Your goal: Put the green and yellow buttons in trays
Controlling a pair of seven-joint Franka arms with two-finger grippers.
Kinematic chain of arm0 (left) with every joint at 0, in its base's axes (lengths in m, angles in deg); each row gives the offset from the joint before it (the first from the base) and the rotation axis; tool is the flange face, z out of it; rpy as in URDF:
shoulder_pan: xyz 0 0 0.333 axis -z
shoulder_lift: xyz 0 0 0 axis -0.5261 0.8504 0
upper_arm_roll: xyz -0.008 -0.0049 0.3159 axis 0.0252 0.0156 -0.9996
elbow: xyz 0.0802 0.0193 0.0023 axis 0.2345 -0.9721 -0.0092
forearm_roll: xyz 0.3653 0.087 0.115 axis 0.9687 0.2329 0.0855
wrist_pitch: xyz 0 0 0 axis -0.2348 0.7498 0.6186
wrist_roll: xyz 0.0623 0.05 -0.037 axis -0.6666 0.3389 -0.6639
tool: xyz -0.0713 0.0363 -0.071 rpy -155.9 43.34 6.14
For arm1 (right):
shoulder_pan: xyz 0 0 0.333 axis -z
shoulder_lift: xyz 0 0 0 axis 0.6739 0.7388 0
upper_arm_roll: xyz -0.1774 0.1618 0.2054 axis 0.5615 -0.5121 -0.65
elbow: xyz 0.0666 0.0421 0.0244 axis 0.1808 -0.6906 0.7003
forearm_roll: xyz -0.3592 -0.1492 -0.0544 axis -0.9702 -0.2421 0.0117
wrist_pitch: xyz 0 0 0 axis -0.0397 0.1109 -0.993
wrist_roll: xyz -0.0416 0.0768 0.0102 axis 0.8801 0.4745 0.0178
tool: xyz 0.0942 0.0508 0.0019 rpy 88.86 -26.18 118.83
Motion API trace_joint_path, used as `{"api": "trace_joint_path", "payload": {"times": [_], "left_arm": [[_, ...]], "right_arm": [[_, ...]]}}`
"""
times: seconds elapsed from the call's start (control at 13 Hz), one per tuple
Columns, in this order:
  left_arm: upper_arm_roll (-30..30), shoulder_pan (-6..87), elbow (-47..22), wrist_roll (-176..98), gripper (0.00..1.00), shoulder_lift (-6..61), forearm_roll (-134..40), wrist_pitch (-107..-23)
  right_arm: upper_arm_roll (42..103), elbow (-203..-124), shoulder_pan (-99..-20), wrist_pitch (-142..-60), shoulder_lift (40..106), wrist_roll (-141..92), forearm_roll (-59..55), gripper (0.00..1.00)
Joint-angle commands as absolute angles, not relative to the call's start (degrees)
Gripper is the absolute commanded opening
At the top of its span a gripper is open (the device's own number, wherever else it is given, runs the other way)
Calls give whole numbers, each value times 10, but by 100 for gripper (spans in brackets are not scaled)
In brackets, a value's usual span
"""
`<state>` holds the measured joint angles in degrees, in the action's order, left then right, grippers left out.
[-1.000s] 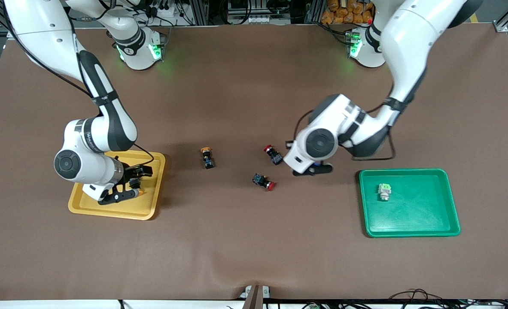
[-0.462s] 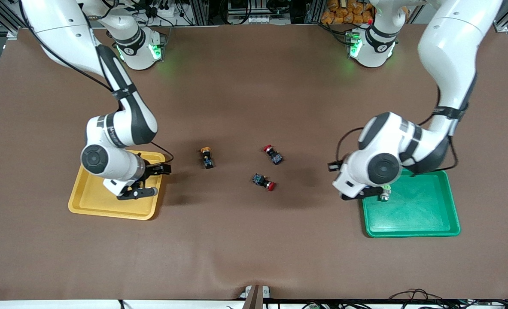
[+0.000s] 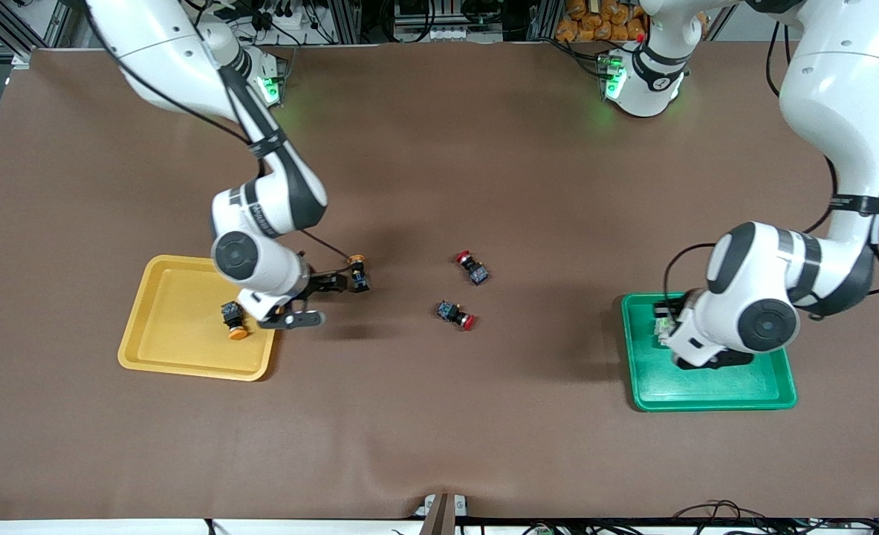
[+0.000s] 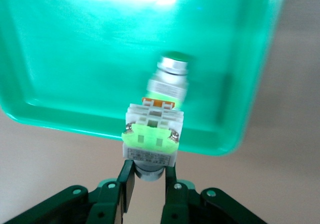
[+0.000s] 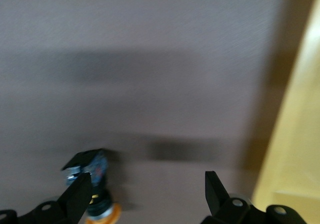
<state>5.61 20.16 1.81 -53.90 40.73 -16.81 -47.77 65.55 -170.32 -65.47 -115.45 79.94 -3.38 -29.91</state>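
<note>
My right gripper should next grab the yellow button by the flat sides of its black block [image 3: 359, 280], because its orange cap [image 3: 356, 259] is round.
My left gripper [image 4: 148, 179] is shut on a green button [image 4: 151, 144] and holds it over the green tray [image 4: 60, 58], at the tray's end toward the middle of the table. A second green button [image 4: 170, 78] lies in that tray below it. In the front view this gripper [image 3: 677, 334] is mostly hidden under its wrist. My right gripper [image 3: 319, 301] is open just off the yellow tray [image 3: 164, 357], low over the table. A yellow button [image 3: 357, 271] lies close to one fingertip [image 5: 80, 196]. Another yellow button [image 3: 235, 321] lies in the yellow tray.
Two red-capped black buttons [image 3: 472, 267] [image 3: 458, 314] lie on the brown mat mid-table, between the two trays. The yellow tray's rim [image 5: 295, 149] runs close beside my right gripper.
My right gripper left a yellow button in the yellow tray and moved toward the one on the table. My left gripper carried the green button from mid-table to over the green tray.
</note>
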Motion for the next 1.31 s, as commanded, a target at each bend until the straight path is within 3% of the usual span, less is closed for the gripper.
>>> {"api": "trace_joint_path", "payload": {"times": [0.0, 0.54, 0.69, 0.85, 0.92, 1.23], "left_arm": [[14, 208, 30, -488, 0, 421, -153, -505], [-6, 192, 29, -468, 0, 485, -80, -598], [-6, 193, 32, -427, 26, 484, -81, -598], [-7, 197, 51, -393, 95, 482, -77, -598], [-10, 200, 51, -391, 100, 478, -63, -598], [-2, 193, 80, -388, 100, 450, -60, -591]], "right_arm": [[659, -1712, -685, -1161, 793, 0, -283, 100], [660, -1712, -735, -1172, 793, 47, -282, 100], [660, -1713, -735, -1184, 797, 46, -282, 100], [661, -1723, -736, -1209, 805, 45, -283, 100], [661, -1726, -737, -1226, 809, 44, -283, 100], [661, -1734, -747, -1269, 829, 43, -284, 100]]}}
